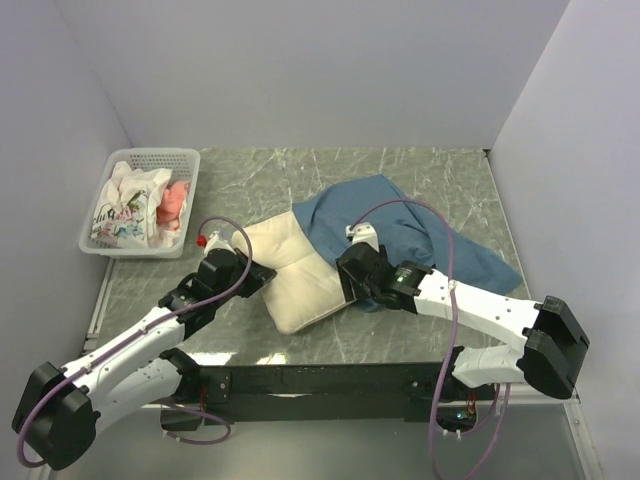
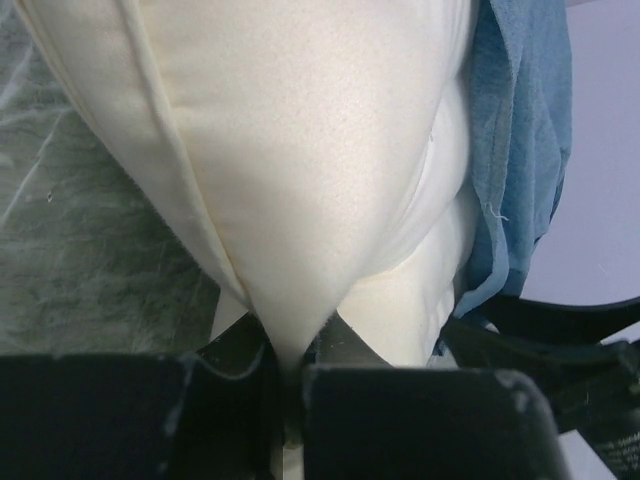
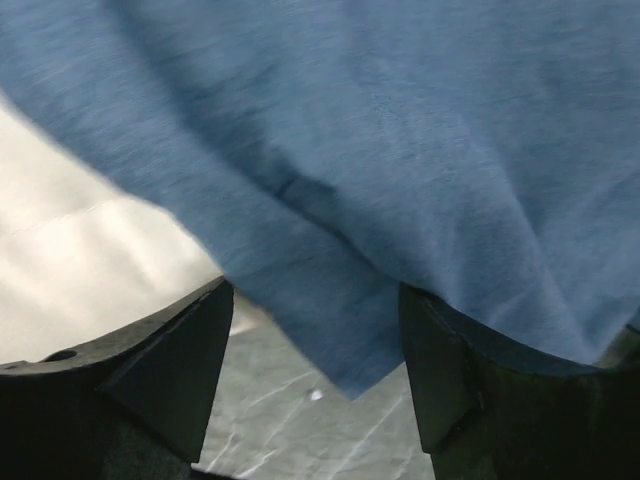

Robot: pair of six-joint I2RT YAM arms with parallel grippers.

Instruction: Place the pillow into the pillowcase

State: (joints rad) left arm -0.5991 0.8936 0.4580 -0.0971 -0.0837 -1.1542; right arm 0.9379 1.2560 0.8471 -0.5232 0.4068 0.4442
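Note:
The right gripper should close on the pillowcase corner [image 3: 327,315], which reaches down between both of the robot's fingers and past them.
The cream pillow [image 1: 292,280] lies on the table, its far end tucked under the dusty-blue pillowcase [image 1: 420,228]. My left gripper [image 1: 262,272] is at the pillow's left edge and shut on a pinched fold of the pillow [image 2: 300,150], with the pillowcase [image 2: 520,130] to its right. The left gripper [image 2: 290,372] has its jaws pressed together on that fold. My right gripper [image 1: 350,285] is at the pillow's right side, by the near edge of the case. The right gripper [image 3: 315,360] stands open; a corner of the pillowcase [image 3: 400,150] hangs between its fingers unclamped, the pillow [image 3: 80,260] to the left.
A white plastic basket [image 1: 150,156] sits at the back left, holding a white printed cloth [image 1: 125,212] and pink fabric [image 1: 176,204]. Grey walls close in the left, back and right. The marbled tabletop [image 1: 250,185] shows between basket and pillow.

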